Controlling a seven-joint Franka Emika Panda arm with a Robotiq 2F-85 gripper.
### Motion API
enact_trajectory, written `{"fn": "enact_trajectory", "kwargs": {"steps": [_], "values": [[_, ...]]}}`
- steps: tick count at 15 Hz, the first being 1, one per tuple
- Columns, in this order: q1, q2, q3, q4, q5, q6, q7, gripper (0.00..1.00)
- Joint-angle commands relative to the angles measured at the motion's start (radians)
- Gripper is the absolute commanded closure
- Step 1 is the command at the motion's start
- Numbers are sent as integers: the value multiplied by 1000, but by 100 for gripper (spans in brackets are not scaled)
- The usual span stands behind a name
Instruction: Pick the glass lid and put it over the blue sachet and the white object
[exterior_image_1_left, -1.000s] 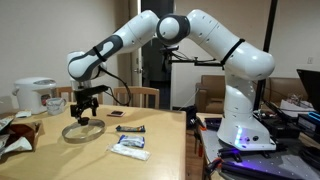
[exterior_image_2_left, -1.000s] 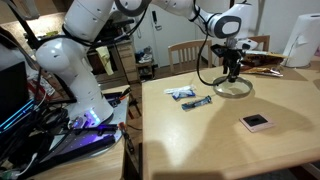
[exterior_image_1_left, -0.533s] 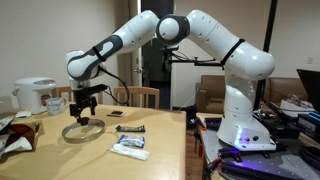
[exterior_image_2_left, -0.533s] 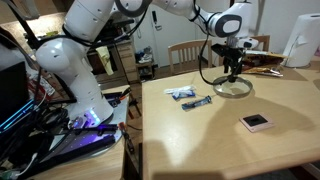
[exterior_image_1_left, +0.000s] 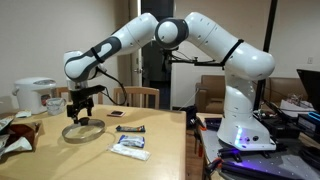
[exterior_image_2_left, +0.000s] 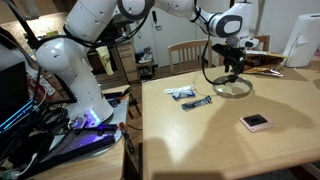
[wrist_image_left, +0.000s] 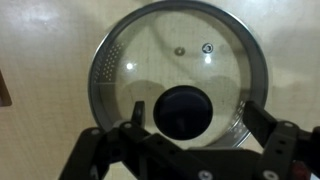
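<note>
My gripper should close now, because the knob is standing between my open fingers. Closing now would hold the dark knob (exterior_image_1_left: 84, 121) (wrist_image_left: 183, 112).
The glass lid (exterior_image_1_left: 83, 131) lies flat on the wooden table (exterior_image_1_left: 150, 160), also seen in an exterior view (exterior_image_2_left: 234, 88). In the wrist view the lid (wrist_image_left: 150, 50) takes up the middle of the frame, with its dark knob (wrist_image_left: 185, 112) between my fingers. My gripper (wrist_image_left: 196, 118) is open, one finger on each side of the knob, not touching it. In both exterior views the gripper (exterior_image_1_left: 84, 112) (exterior_image_2_left: 233, 76) hangs just above the lid. The blue sachet (exterior_image_1_left: 124, 141) (exterior_image_2_left: 180, 93) and the white object (exterior_image_1_left: 134, 152) lie side by side, apart from the lid.
A dark bar-shaped wrapper (exterior_image_1_left: 131, 129) (exterior_image_2_left: 198, 102) lies beside the sachet. A small square item (exterior_image_2_left: 256, 122) lies nearer the table edge. A white rice cooker (exterior_image_1_left: 35, 95), a white cup (exterior_image_1_left: 57, 103) and clutter (exterior_image_1_left: 15, 135) stand beyond the lid. Chairs (exterior_image_1_left: 140, 96) stand behind the table.
The arm has shifted very slightly over the lid. The gripper stays open above the knob and the lid has not moved.
</note>
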Motion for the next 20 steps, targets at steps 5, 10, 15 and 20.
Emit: {"fn": "enact_trajectory", "kwargs": {"steps": [5, 10, 15, 20], "values": [[-12, 42, 10, 57, -9, -3, -29, 12], [-18, 50, 6, 65, -7, -2, -24, 58], [-18, 39, 2, 58, -8, 0, -14, 66], [-11, 5, -14, 31, -11, 7, 15, 66]]}}
